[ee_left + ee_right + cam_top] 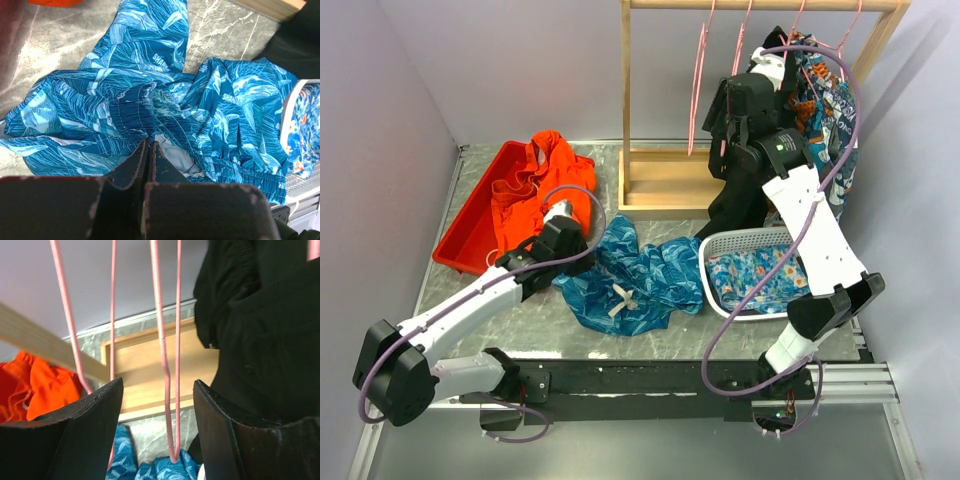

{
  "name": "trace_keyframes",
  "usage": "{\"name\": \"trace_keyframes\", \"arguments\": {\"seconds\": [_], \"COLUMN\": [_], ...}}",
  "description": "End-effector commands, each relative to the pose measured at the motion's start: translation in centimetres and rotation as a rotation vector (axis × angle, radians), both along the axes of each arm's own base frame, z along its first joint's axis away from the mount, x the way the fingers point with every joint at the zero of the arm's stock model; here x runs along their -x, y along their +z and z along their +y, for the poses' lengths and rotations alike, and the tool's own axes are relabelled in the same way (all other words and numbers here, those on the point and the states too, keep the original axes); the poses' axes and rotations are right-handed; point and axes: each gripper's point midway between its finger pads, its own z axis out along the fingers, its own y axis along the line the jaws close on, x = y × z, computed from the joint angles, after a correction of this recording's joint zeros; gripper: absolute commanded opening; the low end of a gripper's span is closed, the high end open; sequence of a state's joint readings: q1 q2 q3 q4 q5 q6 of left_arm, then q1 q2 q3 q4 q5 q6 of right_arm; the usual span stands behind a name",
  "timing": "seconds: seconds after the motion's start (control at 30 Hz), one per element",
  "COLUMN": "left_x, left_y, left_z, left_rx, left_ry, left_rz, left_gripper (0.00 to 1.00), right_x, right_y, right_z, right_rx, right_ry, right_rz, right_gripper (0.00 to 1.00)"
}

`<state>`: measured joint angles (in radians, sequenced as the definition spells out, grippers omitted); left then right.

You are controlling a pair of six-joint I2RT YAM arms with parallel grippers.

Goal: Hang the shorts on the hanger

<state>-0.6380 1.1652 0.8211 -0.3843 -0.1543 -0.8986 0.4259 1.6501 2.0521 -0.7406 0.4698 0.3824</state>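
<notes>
I will next pinch the pink hanger across its lower loop [171, 412] with my right gripper. The hanger's opposite end then stays free to go into the shorts' waistband.
The teal leafy-print shorts [645, 275] lie crumpled on the marble table, white drawstring [623, 300] on top. My left gripper [149, 143] is shut, its tips pinching the puckered waistband of the shorts [150, 105]; in the top view it sits at the shorts' left edge [590, 245]. My right gripper [717, 115] is raised at the wooden rack. It stands open [157, 387], and the lower loop of a pink hanger [161, 340] hangs between its fingers without touching them. More pink hangers [698, 80] hang from the rail.
A red bin [470, 215] with the orange garment [535, 180] sits at the left. A white basket [720, 295] holding a floral garment [760, 272] stands at the right. The wooden rack [655, 180] carries a black garment [740, 205] and a floral one [825, 100].
</notes>
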Motion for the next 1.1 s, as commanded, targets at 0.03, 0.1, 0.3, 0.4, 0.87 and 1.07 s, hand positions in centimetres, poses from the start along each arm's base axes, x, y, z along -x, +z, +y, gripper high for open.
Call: {"name": "trace_keyframes", "arguments": {"seconds": [0.03,0.1,0.3,0.4,0.87,1.07], "left_x": [-0.7,-0.7,-0.5,-0.5,-0.4,-0.3], "left_y": [3.0,3.0,3.2,3.3,3.5,3.4], "left_z": [-0.4,-0.4,-0.2,-0.2,-0.2,-0.2], "left_rx": [0.038,0.041,0.04,0.037,0.042,0.042], "left_ry": [-0.015,-0.016,-0.021,-0.021,-0.028,-0.03], "left_rz": [-0.076,-0.079,-0.088,-0.09,-0.104,-0.104], "left_gripper": [0.01,0.01,0.01,0.01,0.01,0.01], "right_x": [-0.9,-1.9,-4.0,-4.7,-4.7,-3.8], "right_y": [0.8,-0.3,-1.8,-1.8,-0.4,1.8], "right_z": [-1.7,-1.8,-1.9,-1.9,-2.9,-3.7], "right_rx": [0.015,0.015,0.029,0.035,0.087,0.12], "right_ry": [-0.048,-0.044,-0.015,-0.012,-0.026,-0.033], "right_rz": [-0.034,-0.006,0.019,0.015,-0.03,-0.09], "right_gripper": [0.64,0.62,0.57,0.56,0.0,0.0]}}
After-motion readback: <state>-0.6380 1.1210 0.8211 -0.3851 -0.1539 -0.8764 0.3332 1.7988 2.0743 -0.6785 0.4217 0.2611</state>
